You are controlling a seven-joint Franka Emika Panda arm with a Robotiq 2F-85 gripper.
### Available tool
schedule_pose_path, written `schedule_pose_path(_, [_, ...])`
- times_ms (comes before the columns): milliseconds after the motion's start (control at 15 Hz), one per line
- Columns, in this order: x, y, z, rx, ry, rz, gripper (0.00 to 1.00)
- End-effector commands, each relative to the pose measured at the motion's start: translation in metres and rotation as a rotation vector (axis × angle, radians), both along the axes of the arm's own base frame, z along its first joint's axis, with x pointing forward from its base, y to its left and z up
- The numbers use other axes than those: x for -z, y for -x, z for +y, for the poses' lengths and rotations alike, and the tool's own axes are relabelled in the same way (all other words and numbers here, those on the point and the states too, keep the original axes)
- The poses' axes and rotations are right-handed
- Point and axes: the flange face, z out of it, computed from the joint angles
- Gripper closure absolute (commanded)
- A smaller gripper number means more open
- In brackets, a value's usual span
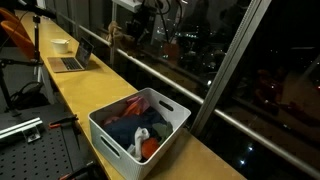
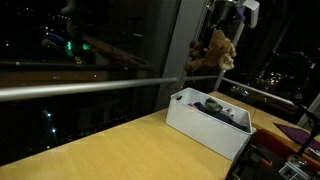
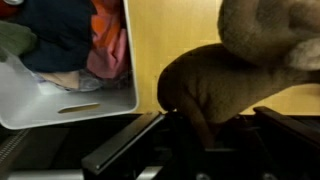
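Observation:
My gripper holds the plush toy (image 2: 214,50) high near the counter's rail-side edge, beside the bin. The toy would fall if I opened now, so my gripper needs to hold it and lower about 9 cm first, then let go.
My gripper (image 2: 228,22) hangs high above the wooden counter and is shut on a brown plush toy (image 2: 214,50), which dangles below it. In the wrist view the plush toy (image 3: 235,70) fills the right side, pinched between the dark fingers of the gripper (image 3: 205,130). In an exterior view the gripper (image 1: 135,10) is at the top, above the counter's side next to the window, with the plush toy (image 1: 114,35) under it. A white bin (image 1: 112,140) full of clothes stands on the counter and also shows in the wrist view (image 3: 60,108), left of the toy.
The bin (image 2: 200,125) sits partway along the counter. A laptop (image 1: 72,60) and a white cup (image 1: 60,45) lie farther along the counter (image 1: 90,90). A metal rail (image 2: 90,88) and the dark window run along one side. An orange chair (image 1: 15,35) stands behind.

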Motion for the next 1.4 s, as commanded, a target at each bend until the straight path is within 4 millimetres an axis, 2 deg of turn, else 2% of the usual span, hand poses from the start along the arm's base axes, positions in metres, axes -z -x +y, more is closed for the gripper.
schedule_pose_path(0, [0.026, -0.026, 0.050, -0.169, -0.057, 0.074, 0.97])
schedule_pose_path(133, [0.050, -0.031, 0.066, -0.225, -0.063, 0.118, 0.97])
schedule_pose_path(267, [0.071, -0.032, 0.073, -0.268, -0.062, 0.159, 0.97])
schedule_pose_path(333, [0.082, -0.031, 0.073, -0.277, -0.061, 0.185, 0.63])
schedule_pose_path(400, [0.088, -0.031, 0.071, -0.285, -0.065, 0.208, 0.62])
schedule_pose_path(467, [0.091, -0.028, 0.064, -0.290, -0.075, 0.231, 0.57])
schedule_pose_path(667, [0.092, -0.018, 0.041, -0.310, -0.085, 0.261, 0.34])
schedule_pose_path(867, [0.090, -0.006, 0.001, -0.314, -0.099, 0.269, 0.12])
schedule_pose_path(1000, [0.090, 0.007, -0.040, -0.303, -0.102, 0.264, 0.01])
schedule_pose_path(1133, [0.092, 0.022, -0.092, -0.285, -0.069, 0.246, 0.00])
schedule_pose_path(1333, [0.108, 0.039, -0.174, -0.303, 0.020, 0.187, 0.00])
